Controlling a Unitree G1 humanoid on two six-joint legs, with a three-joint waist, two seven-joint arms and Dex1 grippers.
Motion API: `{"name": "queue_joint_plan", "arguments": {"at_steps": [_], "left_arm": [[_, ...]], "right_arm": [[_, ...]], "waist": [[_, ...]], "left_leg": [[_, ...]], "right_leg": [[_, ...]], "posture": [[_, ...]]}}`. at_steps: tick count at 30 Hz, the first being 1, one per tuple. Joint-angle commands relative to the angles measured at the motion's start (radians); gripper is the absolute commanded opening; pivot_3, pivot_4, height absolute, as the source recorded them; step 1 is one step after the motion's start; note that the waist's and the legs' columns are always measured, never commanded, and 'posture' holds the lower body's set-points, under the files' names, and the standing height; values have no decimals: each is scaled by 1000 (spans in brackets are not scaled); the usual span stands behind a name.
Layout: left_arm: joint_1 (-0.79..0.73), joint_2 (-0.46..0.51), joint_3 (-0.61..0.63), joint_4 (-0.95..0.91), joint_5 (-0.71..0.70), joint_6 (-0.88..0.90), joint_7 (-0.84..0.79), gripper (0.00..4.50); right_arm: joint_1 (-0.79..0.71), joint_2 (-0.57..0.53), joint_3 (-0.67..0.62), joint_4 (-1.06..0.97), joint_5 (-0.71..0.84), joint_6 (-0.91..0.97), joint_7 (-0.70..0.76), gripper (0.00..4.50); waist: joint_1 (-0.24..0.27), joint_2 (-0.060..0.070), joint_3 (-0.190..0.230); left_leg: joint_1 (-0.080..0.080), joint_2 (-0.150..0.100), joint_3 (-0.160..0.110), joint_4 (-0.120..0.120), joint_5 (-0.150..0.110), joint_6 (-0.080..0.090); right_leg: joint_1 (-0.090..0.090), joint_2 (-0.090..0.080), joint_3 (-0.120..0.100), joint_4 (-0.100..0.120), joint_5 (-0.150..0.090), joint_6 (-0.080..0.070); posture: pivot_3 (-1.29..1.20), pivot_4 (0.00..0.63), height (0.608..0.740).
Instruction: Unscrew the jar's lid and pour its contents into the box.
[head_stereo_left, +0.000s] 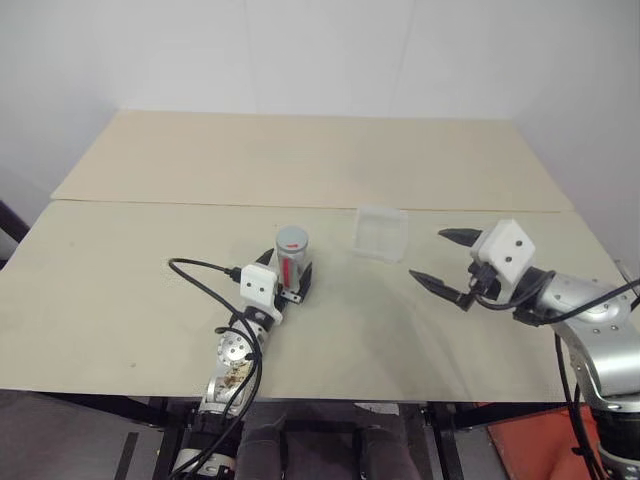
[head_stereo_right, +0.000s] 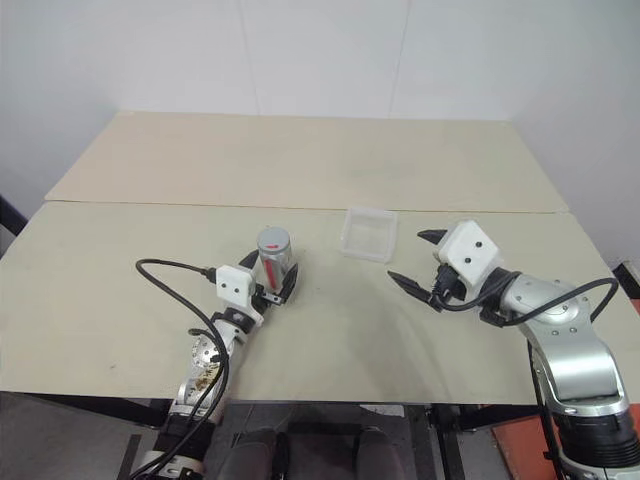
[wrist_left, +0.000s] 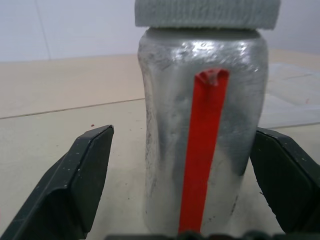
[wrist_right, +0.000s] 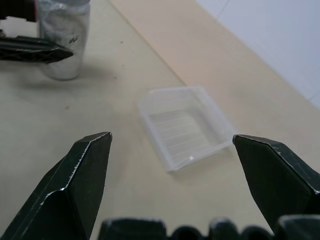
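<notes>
The fingers of the left gripper are on either side of the jar's lower body (head_stereo_left: 290, 274) (wrist_left: 197, 165), so the left gripper should close on the jar now.
The jar (head_stereo_left: 291, 262), a silver-grey cylinder with a red strip down its side, stands upright near the middle of the table, its grey lid (head_stereo_left: 291, 238) on top. My left gripper (head_stereo_left: 287, 277) is open, with a finger on each side of the jar's lower body. In the left wrist view the jar (wrist_left: 200, 150) sits between the fingers (wrist_left: 75, 185), with a gap on one side and the other finger close to its wall. The clear plastic box (head_stereo_left: 381, 232) lies to the right of the jar. Further right, my right gripper (head_stereo_left: 432, 256) hangs open and empty above the table, pointing toward the box (wrist_right: 185, 125).
The beige table (head_stereo_left: 150, 290) is made of two panels with a seam (head_stereo_left: 200, 205) running across behind the jar and box. A white wall rises beyond the far edge. A black cable (head_stereo_left: 205, 280) loops on the table beside my left wrist.
</notes>
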Motion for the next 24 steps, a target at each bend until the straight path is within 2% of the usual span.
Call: {"name": "queue_joint_plan", "arguments": {"at_steps": [1,7,14,15,24], "left_arm": [[-29,-2,-4,4,-5,-41,-3,4468],[-45,-8,-12,31,-1,-61,-7,4468],[-46,-7,-7,36,9,-51,6,2153],[-47,-5,-6,37,8,-54,6,1964],[-27,21,-10,-64,-78,-20,-90,1962]], "right_arm": [[12,-26,-31,-56,44,10,34,4500],[18,-31,-26,-57,33,10,33,4500],[21,-28,-25,-61,24,12,23,4500],[21,-28,-25,-61,23,12,22,4500],[2,1,-20,-82,56,34,5,4500]], "waist": [[0,0,0],[0,0,0],[0,0,0],[0,0,0],[0,0,0]], "left_leg": [[0,0,0,0,0,0],[0,0,0,0,0,0],[0,0,0,0,0,0],[0,0,0,0,0,0],[-1,0,-1,0,0,0]], "right_leg": [[0,0,0,0,0,0],[0,0,0,0,0,0],[0,0,0,0,0,0],[0,0,0,0,0,0],[0,0,0,0,0,0]], "posture": [[0,150,740],[0,150,740],[0,150,740],[0,150,740],[0,150,740]]}}
